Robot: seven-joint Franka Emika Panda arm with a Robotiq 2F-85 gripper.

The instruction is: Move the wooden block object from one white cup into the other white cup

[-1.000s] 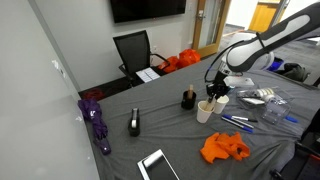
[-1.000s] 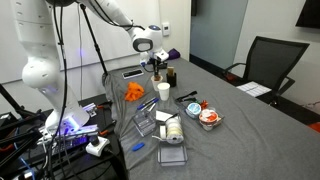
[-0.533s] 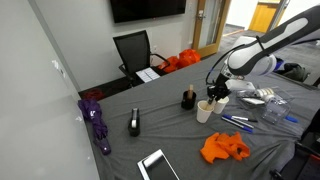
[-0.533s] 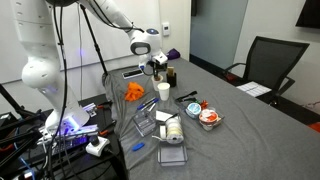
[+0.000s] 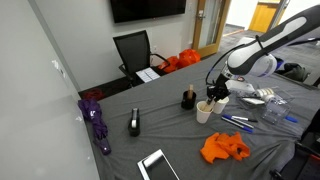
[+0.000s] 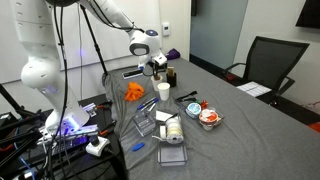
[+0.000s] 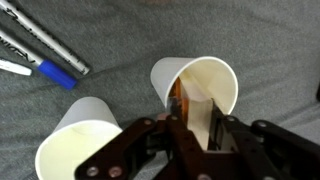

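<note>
The wooden block [image 7: 177, 98] is within the rim of the cup ahead and over the cup's open inside, so the robot's gripper needs to let go of the block.
In the wrist view two white cups stand side by side on the grey cloth: one cup [image 7: 205, 78] straight ahead and the other cup [image 7: 75, 140] at the lower left. My gripper [image 7: 195, 118] hangs over the mouth of the cup ahead. It is shut on the wooden block [image 7: 177, 98], whose tan-brown edge shows by the left finger. In both exterior views the gripper [image 5: 214, 97] [image 6: 157, 68] hovers just above a white cup [image 5: 204, 111] [image 6: 163, 91].
A dark cylindrical holder [image 5: 187, 98] [image 6: 170, 75] stands close behind the cups. Blue-capped markers [image 7: 52, 62] lie to the left. An orange cloth [image 5: 225, 148], clear plastic boxes [image 6: 172, 135], a black tape dispenser [image 5: 134, 123] and a tablet [image 5: 158, 165] lie around the table.
The gripper sank a little toward the cups in the first half second, then held still. It stays shut throughout.
</note>
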